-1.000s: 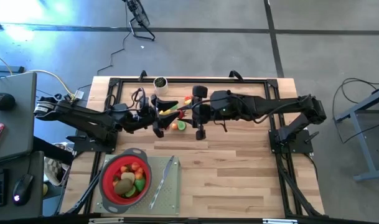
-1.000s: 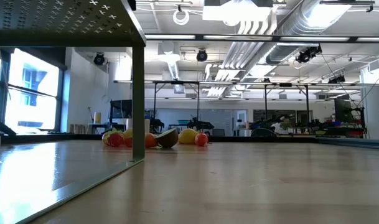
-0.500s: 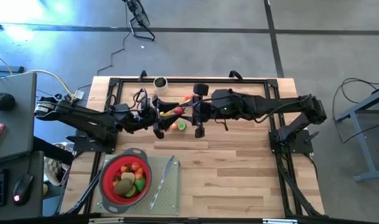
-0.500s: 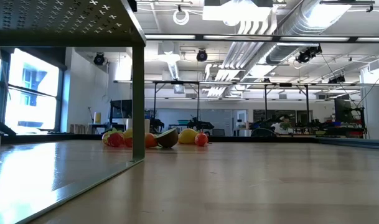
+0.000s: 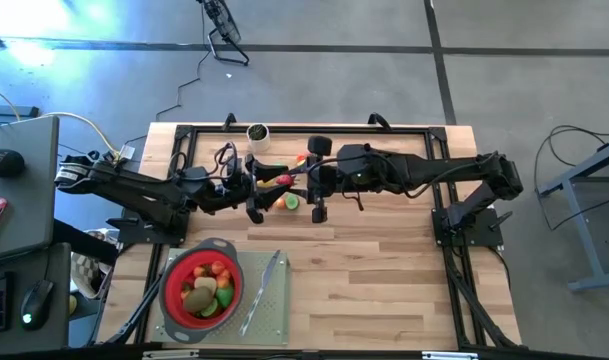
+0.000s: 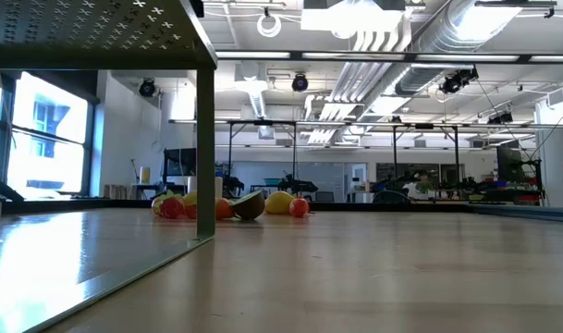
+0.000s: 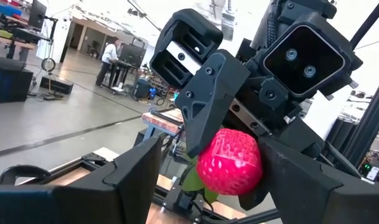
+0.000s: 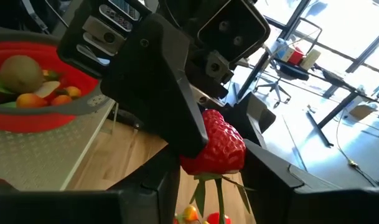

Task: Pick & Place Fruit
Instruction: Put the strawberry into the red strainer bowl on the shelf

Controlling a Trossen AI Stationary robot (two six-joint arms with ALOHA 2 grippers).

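I should close my left gripper on the strawberry, because its fingers reach around the red strawberry (image 7: 229, 162). Closing now would hold it now.
A red toy strawberry (image 8: 217, 149) with green leaves hangs in the air over the table's far middle. My right gripper (image 8: 211, 171) is shut on it, reaching in from the right (image 5: 309, 185). My left gripper (image 7: 211, 155) reaches in from the left (image 5: 267, 188) and is open, one finger on each side of the strawberry (image 7: 229, 162). More fruit (image 5: 286, 201) lies on the table beneath the grippers, seen as a small pile (image 6: 235, 205) in the low view. The red strainer (image 5: 169, 290) at the near left holds several fruits. My right gripper pinches the strawberry's two sides (image 8: 239, 155) between its two fingers, coming nearly level from the table's right. The strawberry is lifted clear of the table, its leaves (image 8: 208, 186) hanging down. Whether my left gripper's finger (image 7: 282, 177) touches the strawberry, I cannot tell.
The strainer stands on a raised, perforated metal shelf (image 5: 279, 320) with a slim knife (image 5: 264, 290) beside it. A small cup (image 5: 256, 132) stands at the far edge. Bare wood (image 5: 384, 270) stretches over the near right half.
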